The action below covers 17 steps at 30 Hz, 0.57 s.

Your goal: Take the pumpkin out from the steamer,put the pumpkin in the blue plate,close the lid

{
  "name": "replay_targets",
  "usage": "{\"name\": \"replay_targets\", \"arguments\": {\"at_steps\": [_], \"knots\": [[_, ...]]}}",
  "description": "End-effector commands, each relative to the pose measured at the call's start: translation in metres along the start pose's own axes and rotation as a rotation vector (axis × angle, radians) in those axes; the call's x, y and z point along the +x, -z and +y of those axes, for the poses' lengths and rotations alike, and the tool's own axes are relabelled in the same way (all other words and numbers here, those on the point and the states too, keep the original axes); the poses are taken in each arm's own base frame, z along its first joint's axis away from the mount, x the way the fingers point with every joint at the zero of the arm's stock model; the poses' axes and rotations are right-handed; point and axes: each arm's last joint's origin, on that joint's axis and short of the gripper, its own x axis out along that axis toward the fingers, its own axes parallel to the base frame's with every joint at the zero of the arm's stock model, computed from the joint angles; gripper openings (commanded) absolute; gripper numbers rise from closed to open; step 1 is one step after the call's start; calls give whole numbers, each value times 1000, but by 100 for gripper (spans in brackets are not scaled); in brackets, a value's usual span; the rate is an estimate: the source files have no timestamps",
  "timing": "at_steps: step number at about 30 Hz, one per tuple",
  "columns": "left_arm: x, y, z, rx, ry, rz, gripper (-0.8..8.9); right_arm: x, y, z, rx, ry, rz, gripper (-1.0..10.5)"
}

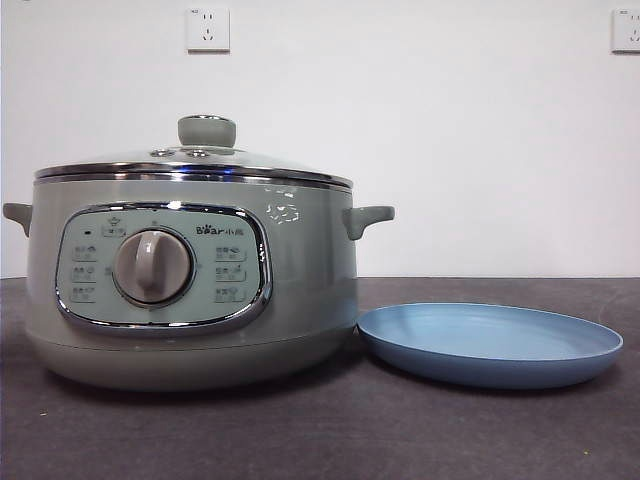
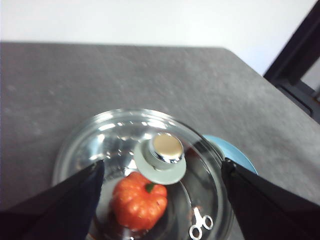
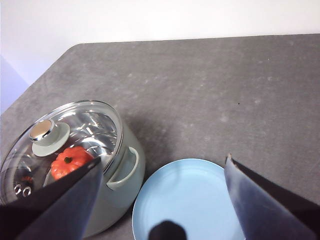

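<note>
I should next grab the glass lid by its knob (image 2: 167, 147) with my left gripper, to open the steamer and get to the pumpkin (image 2: 138, 204) inside.
The sage-green steamer (image 1: 190, 285) stands at the left of the front view with its glass lid (image 1: 200, 160) on it. Through the lid (image 2: 125, 145) I see the orange-red pumpkin (image 2: 139, 202) inside the pot; it also shows in the right wrist view (image 3: 70, 161). The empty blue plate (image 1: 490, 345) lies on the table right beside the steamer (image 3: 117, 192). My left gripper (image 2: 160, 200) is open, high above the lid's knob (image 2: 165, 150). My right gripper (image 3: 162, 200) is open, high above the blue plate (image 3: 187, 197). Neither gripper shows in the front view.
The table (image 1: 320, 440) is dark grey, with a white wall behind it bearing two sockets (image 1: 207, 30). A black frame (image 2: 300, 65) stands beyond the table's corner in the left wrist view. The table's rounded corner (image 3: 75, 47) shows in the right wrist view.
</note>
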Motion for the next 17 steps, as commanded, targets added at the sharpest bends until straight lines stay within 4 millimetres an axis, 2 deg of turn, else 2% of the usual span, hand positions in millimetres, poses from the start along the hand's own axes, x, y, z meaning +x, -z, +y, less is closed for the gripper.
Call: {"name": "replay_targets", "arguments": {"at_steps": [1, 4, 10, 17], "knots": [[9, -6, -4, 10, 33, 13, 390, 0, -1, 1, 4, -4, -4, 410], [23, -13, -7, 24, 55, 46, 391, 0, 0, 0, 5, -4, -3, 410], [57, -25, -15, 108, -8, 118, 390, 0, 0, 0, 8, -3, 6, 409], [102, -19, -19, 170, -47, 219, 377, 0, 4, 0, 20, 1, 38, 409]]}}
